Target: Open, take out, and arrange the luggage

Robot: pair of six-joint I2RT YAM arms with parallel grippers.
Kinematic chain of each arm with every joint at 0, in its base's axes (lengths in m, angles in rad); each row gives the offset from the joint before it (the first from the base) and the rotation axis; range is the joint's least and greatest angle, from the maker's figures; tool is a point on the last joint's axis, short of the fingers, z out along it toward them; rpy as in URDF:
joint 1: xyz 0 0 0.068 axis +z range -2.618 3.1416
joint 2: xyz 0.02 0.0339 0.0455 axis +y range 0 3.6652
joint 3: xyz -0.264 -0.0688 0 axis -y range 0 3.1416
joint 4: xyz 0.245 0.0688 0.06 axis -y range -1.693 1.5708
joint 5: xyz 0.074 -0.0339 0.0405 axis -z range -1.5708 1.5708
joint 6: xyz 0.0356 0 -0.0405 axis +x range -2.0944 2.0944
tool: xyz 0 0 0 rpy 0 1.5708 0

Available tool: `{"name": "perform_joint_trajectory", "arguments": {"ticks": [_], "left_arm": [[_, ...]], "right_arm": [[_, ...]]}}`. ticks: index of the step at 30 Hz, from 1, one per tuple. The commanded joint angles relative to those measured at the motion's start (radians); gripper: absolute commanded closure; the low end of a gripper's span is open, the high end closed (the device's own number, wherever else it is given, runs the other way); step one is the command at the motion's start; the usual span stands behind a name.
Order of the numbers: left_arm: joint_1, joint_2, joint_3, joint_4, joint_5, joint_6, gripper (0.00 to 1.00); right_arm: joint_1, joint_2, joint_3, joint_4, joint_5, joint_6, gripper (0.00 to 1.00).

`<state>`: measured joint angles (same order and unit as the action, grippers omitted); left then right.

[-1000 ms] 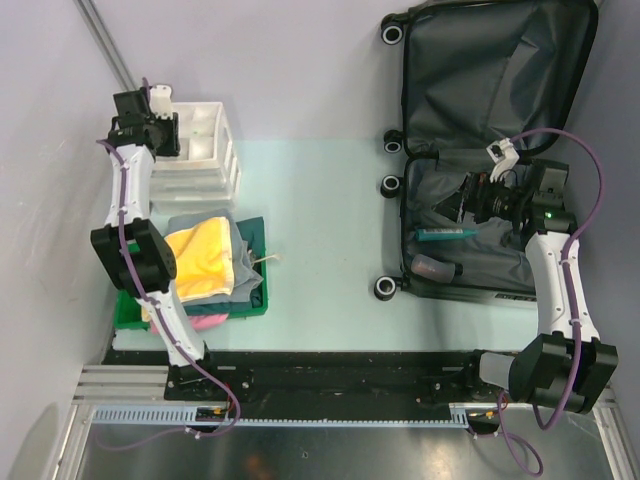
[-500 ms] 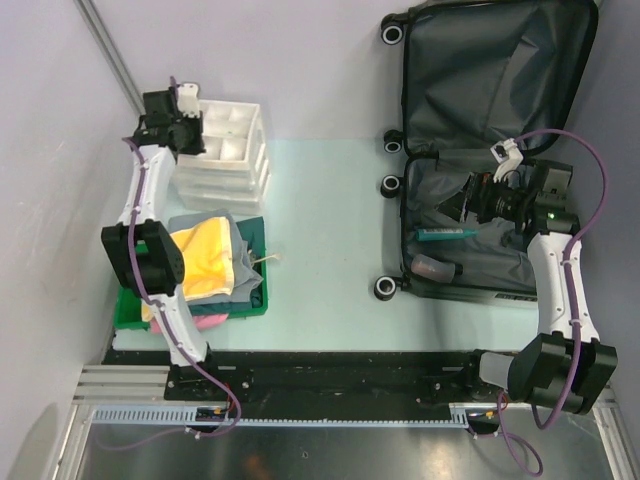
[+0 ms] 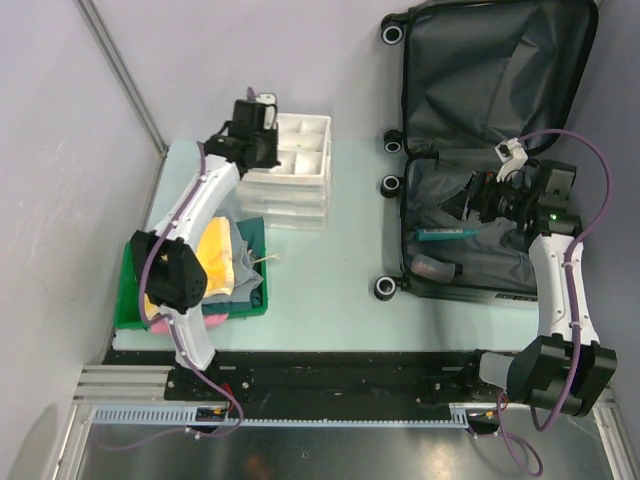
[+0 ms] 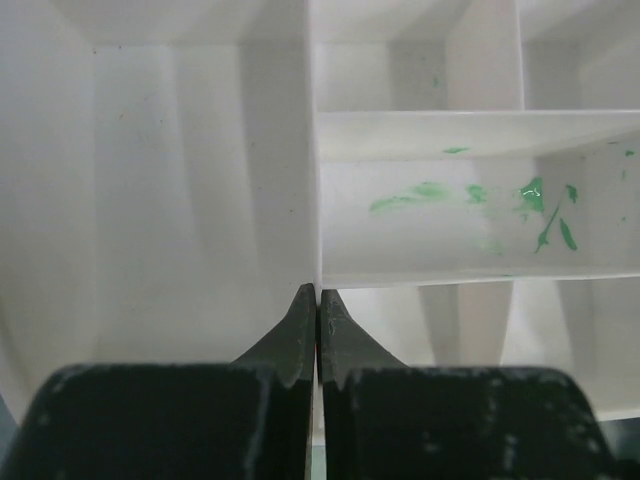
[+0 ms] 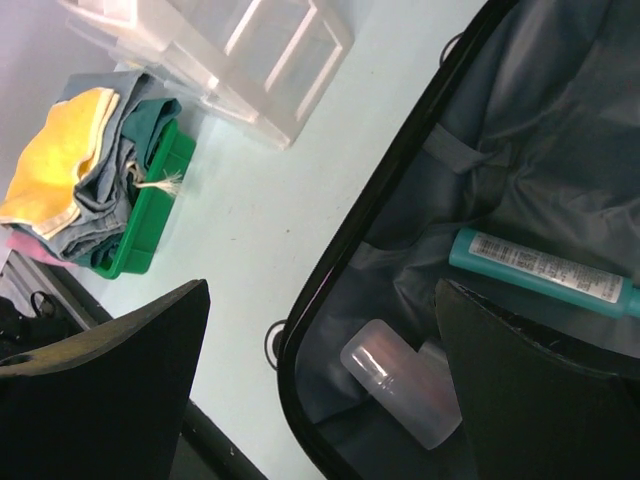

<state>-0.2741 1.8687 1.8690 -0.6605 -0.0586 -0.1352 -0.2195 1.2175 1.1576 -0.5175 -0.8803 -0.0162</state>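
Observation:
My right gripper is about to reach the teal tube and grab it across its labelled body. One end will stay free, so the tube can be handed to my left gripper.
The luggage lies open at the right, its dark grey lining showing in both halves. My right gripper hangs open over the lower half, nothing between its fingers. Below it lie a teal tube and a translucent bottle. My left gripper is shut on a thin wall of the white drawer box. In the left wrist view its fingertips pinch that divider edge-on.
A green tray at the near left holds folded clothes, yellow on top. The box's empty compartments carry green smears. The grey wall runs along the left. The suitcase wheels stick out toward the table's middle.
My left gripper has shut on the white box and dragged it to the right across the table. The right arm has stayed where it was.

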Motion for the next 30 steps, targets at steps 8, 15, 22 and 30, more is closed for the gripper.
{"name": "perform_joint_trajectory", "arguments": {"ticks": [8, 15, 22, 30], "left_arm": [[-0.229, -0.157, -0.021, 0.048, -0.207, -0.365, 1.00], [-0.292, -0.171, -0.068, 0.045, -0.187, -0.428, 0.99], [-0.278, -0.163, -0.028, 0.045, -0.103, -0.283, 0.12], [-0.126, -0.201, 0.018, 0.064, 0.465, -0.028, 0.00]], "right_arm": [[-0.024, -0.016, -0.001, 0.011, 0.152, -0.149, 0.00], [-0.024, 0.054, 0.005, -0.116, 0.182, -0.524, 0.00], [-0.014, 0.183, 0.007, -0.177, 0.225, -0.848, 0.01], [0.110, 0.326, 0.007, -0.177, 0.277, -1.129, 0.23]]}}
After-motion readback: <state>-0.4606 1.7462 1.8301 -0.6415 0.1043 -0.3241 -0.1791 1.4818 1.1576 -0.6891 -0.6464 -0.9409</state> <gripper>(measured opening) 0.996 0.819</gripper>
